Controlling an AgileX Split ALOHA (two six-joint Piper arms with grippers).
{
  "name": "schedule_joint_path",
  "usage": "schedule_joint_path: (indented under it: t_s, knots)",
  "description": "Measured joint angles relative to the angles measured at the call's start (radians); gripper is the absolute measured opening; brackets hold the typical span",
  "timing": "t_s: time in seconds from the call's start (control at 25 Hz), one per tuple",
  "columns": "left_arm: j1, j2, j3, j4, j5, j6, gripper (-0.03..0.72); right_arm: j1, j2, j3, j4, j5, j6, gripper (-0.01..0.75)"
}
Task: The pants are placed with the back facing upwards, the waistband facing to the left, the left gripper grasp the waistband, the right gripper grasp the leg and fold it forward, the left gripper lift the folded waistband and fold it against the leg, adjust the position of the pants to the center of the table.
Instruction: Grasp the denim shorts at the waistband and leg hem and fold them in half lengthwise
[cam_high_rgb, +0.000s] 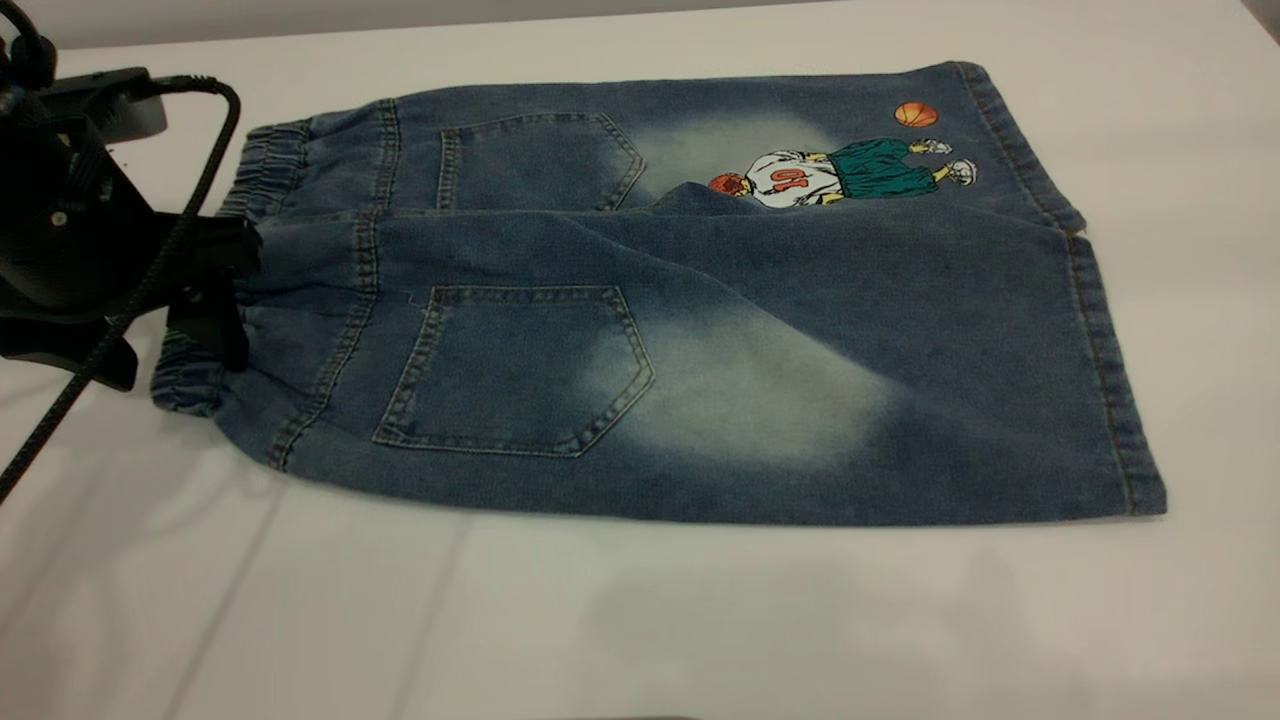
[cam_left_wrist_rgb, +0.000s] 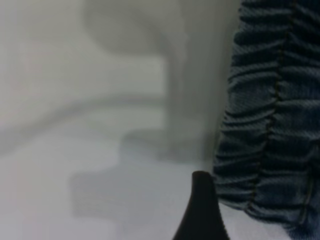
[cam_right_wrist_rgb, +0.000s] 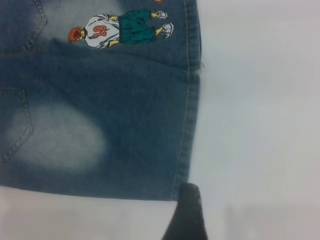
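My left gripper grabs the pants (cam_high_rgb: 650, 330) by that leg's waistband corner (cam_high_rgb: 187, 388) next, to fold the plain leg onto the printed one.
The pants (cam_high_rgb: 650, 330) lie flat on the white table (cam_high_rgb: 640, 620), back pockets up, the two legs slightly overlapping. The ruffled waistband (cam_high_rgb: 268, 165) points left. The printed leg (cam_high_rgb: 830, 170) is behind the near one; both legs have a pale patch. My left gripper (cam_high_rgb: 225, 295) is open at the waistband's edge, with gathered denim (cam_left_wrist_rgb: 265, 130) beside one black fingertip (cam_left_wrist_rgb: 200, 210). My right gripper (cam_right_wrist_rgb: 225, 220) is out of the exterior view; it is open, high above the near leg's hem corner (cam_right_wrist_rgb: 182, 185), holding nothing.
A thick black cable (cam_high_rgb: 120, 310) runs from the left arm down across the table's left side. White table surface (cam_right_wrist_rgb: 260, 125) extends beyond the leg hems on the right and in front of the pants.
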Motion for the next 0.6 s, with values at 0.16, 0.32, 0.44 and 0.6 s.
schedule_joint_path:
  t_s: [0.16,0.32,0.44,0.6]
  knots:
    - [0.0,0.043,-0.001,0.0,0.002,0.0,0.51,0.0,0.0,0.0,0.0,0.001,-0.005,0.531]
    - [0.0,0.078,-0.009,-0.004,-0.005,0.001,0.51,0.0,0.0,0.0,0.0,0.001,-0.008,0.531]
    - [0.0,0.083,-0.01,-0.007,-0.013,0.003,0.479,0.0,0.0,0.0,0.0,0.001,-0.009,0.531]
    - [-0.003,0.084,-0.012,-0.019,-0.056,0.001,0.298,0.0,0.0,0.0,0.0,0.001,-0.02,0.531]
